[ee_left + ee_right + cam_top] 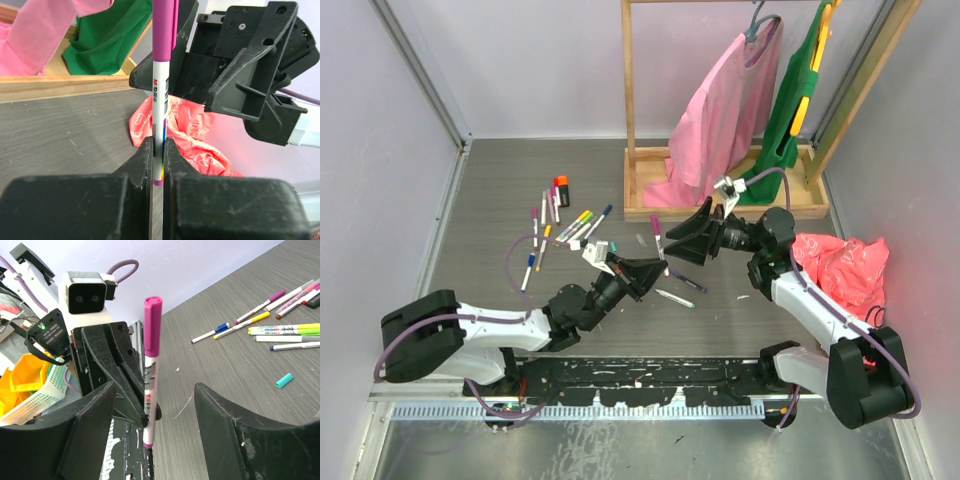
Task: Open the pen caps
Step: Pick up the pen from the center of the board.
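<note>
The pen's cap has to stay clear to open, so the robot's right gripper needs to hold the pen by its white body below the magenta cap [162,30].
My left gripper [157,142] is shut on the lower end of a white-barrelled pen [159,110] and holds it upright above the table. The pen's magenta cap [162,30] is on its upper end. My right gripper [154,386] is open, its fingers [95,430] wide on either side of the pen and not touching it. The cap [152,322] stands above the right fingers. In the top view the left gripper [658,268] and right gripper [672,240] meet at the pen [658,238] in mid-table.
Several pens [565,225] and an orange-and-black marker [561,188] lie at the back left. Two pens [678,290] lie near the grippers. A loose teal cap [284,380] lies on the table. A wooden rack [650,205] with pink and green garments stands behind; a red cloth [845,265] lies right.
</note>
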Available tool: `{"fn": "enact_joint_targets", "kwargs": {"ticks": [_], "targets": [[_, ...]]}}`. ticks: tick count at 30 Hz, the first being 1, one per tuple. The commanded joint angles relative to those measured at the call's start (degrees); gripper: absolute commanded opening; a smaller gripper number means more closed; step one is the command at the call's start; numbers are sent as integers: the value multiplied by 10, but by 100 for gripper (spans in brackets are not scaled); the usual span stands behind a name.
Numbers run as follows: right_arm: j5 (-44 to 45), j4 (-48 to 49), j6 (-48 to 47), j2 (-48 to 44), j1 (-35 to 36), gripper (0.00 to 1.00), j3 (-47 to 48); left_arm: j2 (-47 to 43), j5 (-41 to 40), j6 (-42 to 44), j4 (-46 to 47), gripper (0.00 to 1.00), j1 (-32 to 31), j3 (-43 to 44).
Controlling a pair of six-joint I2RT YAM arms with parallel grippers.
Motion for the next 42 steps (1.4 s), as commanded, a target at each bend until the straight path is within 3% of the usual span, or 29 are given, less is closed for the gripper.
{"fn": "enact_joint_targets", "kwargs": {"ticks": [1, 10, 18, 21, 28, 34, 38, 40, 42], "targets": [[17, -7, -20, -8, 13, 68, 1, 13, -30, -10, 48, 0, -5, 25], [31, -74, -78, 2, 36, 50, 13, 35, -27, -23, 49, 0, -11, 40], [15, -79, -86, 1, 41, 19, 17, 45, -32, -24, 52, 0, -13, 41], [4, -86, -94, 0, 40, 2, 23, 44, -36, -20, 51, 2, -13, 40], [-11, -218, -190, 2, 39, 1, 67, 9, -16, -9, -12, 41, -12, 26], [-67, -348, -306, 12, 29, 1, 111, -101, 53, 57, -91, 72, -2, -7], [-74, -441, -391, 20, 27, 1, 139, -182, 133, 68, -185, 86, 35, -2], [-73, -481, -429, 23, 27, 1, 147, -210, 172, 64, -210, 99, 58, 2], [-73, -498, -445, 26, 27, 1, 152, -229, 205, 51, -232, 98, 85, 9]]}}
